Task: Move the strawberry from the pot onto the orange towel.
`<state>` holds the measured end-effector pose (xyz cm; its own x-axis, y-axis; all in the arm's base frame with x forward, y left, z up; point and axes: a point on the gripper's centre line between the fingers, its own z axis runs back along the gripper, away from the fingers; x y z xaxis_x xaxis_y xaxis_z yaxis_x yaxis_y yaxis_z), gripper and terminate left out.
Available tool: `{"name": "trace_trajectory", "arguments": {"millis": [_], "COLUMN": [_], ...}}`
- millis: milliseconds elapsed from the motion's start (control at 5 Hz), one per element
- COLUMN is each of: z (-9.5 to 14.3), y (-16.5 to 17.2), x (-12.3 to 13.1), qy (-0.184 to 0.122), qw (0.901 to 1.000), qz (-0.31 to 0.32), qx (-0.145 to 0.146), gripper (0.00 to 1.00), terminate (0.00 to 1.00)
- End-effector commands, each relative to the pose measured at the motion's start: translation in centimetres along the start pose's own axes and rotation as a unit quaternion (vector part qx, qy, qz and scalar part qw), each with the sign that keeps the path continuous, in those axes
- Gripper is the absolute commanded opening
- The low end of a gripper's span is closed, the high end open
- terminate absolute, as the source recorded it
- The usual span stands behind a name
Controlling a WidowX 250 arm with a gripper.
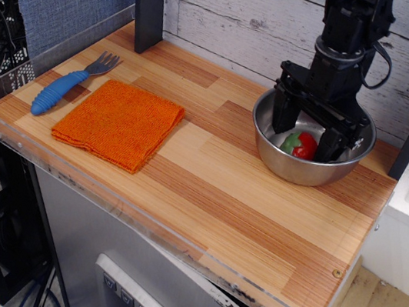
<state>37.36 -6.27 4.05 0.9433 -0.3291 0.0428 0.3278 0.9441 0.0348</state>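
Observation:
Next, my gripper grabs the strawberry by its plump red body (306, 146) to move it onto the orange towel (120, 122).
The red strawberry (302, 145) with its green top lies inside the shiny steel pot (288, 167) at the right back of the board. My gripper (305, 140) reaches down into the pot, open, with one black finger (281, 119) left of the strawberry and the other on its right. The fingers straddle the fruit; whether they touch it cannot be told. The orange towel (120, 122) lies flat on the left part of the board, far from the gripper.
A blue-handled fork (69, 83) lies just left of the towel. A dark post (149, 4) stands at the back left. A clear plastic lip (140, 217) runs along the board's front edge. White planks form the back wall.

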Motion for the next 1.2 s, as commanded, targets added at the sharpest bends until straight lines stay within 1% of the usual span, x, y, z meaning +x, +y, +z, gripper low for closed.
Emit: {"name": "trace_trajectory", "arguments": {"millis": [0, 200, 400, 600, 800, 1000], "z": [1.7, 1.1, 0.5, 0.2, 0.3, 2.7], "y": [0.0, -0.1, -0.1, 0.0, 0.0, -0.1], "x": [-0.3, -0.5, -0.7, -0.9, -0.9, -0.9], "qy": [-0.022, -0.014, -0.008, -0.002, -0.004, -0.029], "qw": [0.9997, 0.9999, 0.9999, 0.9999, 0.9999, 0.9996], "qz": [-0.001, 0.003, 0.006, 0.008, 0.008, 0.001], "qx": [0.007, 0.01, 0.01, 0.011, 0.01, 0.004], "gripper": [1.0, 1.0, 0.0, 0.0, 0.0, 0.0], "terminate": [0.0, 0.0, 0.0, 0.0, 0.0, 0.0]}}
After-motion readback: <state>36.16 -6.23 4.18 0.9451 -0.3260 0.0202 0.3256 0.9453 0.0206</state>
